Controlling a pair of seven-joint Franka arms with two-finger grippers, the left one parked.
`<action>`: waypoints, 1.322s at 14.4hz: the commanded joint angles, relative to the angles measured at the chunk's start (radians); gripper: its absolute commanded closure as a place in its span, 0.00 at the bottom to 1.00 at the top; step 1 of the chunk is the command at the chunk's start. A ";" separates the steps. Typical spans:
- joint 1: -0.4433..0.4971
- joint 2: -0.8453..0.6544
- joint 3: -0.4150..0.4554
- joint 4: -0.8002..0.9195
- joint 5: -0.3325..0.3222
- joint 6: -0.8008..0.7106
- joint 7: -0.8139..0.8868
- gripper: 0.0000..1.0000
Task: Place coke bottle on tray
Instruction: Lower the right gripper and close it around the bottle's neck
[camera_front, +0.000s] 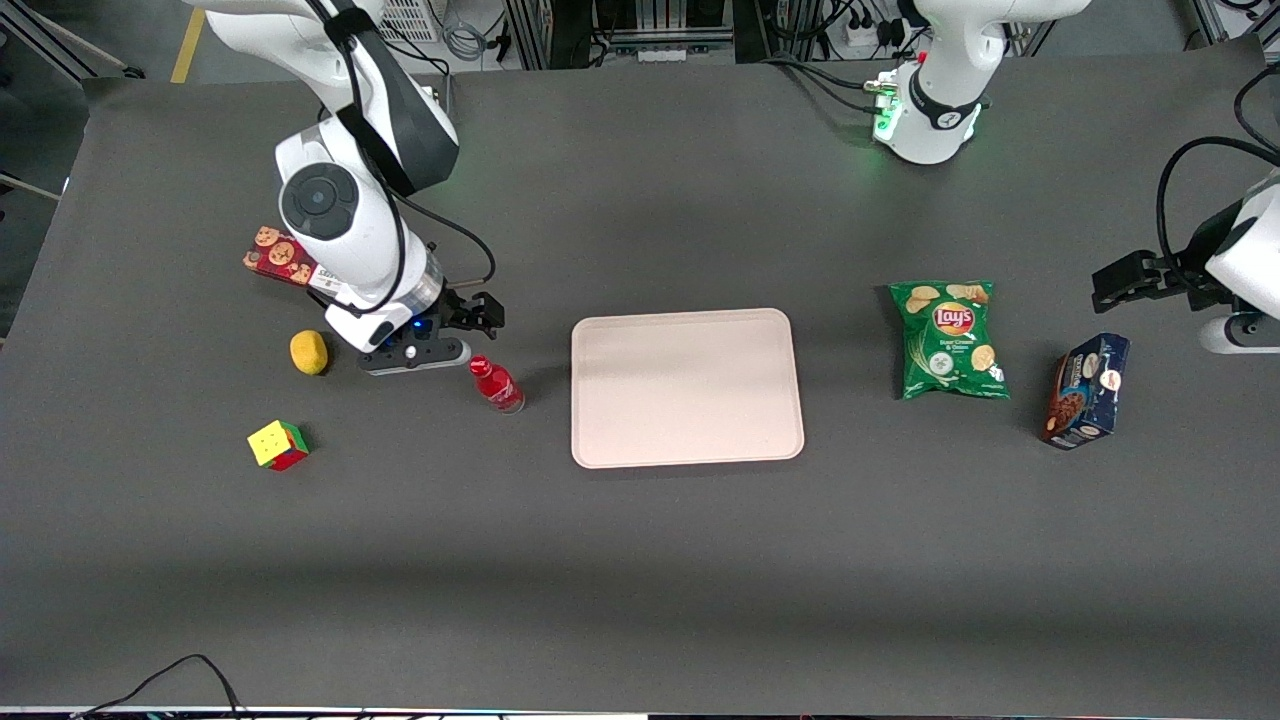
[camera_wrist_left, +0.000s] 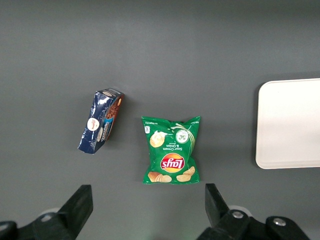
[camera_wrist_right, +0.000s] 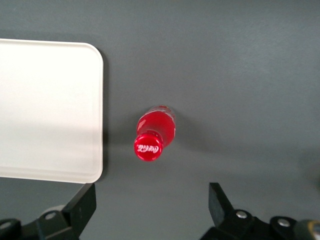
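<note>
Next, my right gripper needs to grab the coke bottle by its red capped top (camera_front: 481, 367) to place it on the tray (camera_front: 686, 387).
The coke bottle (camera_front: 497, 384), small and red with a red cap, stands upright on the dark table beside the tray (camera_front: 686, 387), toward the working arm's end. The tray is large, pale pinkish-beige and holds nothing. My right gripper (camera_front: 478, 312) hovers above the table, a little farther from the front camera than the bottle, and is not touching it. In the right wrist view the bottle (camera_wrist_right: 152, 135) shows cap-up beside the tray's rounded corner (camera_wrist_right: 50, 110). The gripper (camera_wrist_right: 150, 207) is open and empty, with its dark fingers (camera_wrist_right: 80, 207) spread wide apart.
A yellow fruit (camera_front: 309, 352), a colour cube (camera_front: 278, 444) and a red cookie box (camera_front: 280, 256) lie near the working arm. A green chip bag (camera_front: 948, 340) and a blue box (camera_front: 1086, 390) lie toward the parked arm's end.
</note>
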 joint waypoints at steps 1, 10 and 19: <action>0.000 0.084 0.004 0.026 -0.033 0.044 0.024 0.00; 0.012 0.189 0.007 0.079 -0.138 0.081 0.107 0.00; 0.014 0.200 0.008 0.083 -0.133 0.087 0.107 0.12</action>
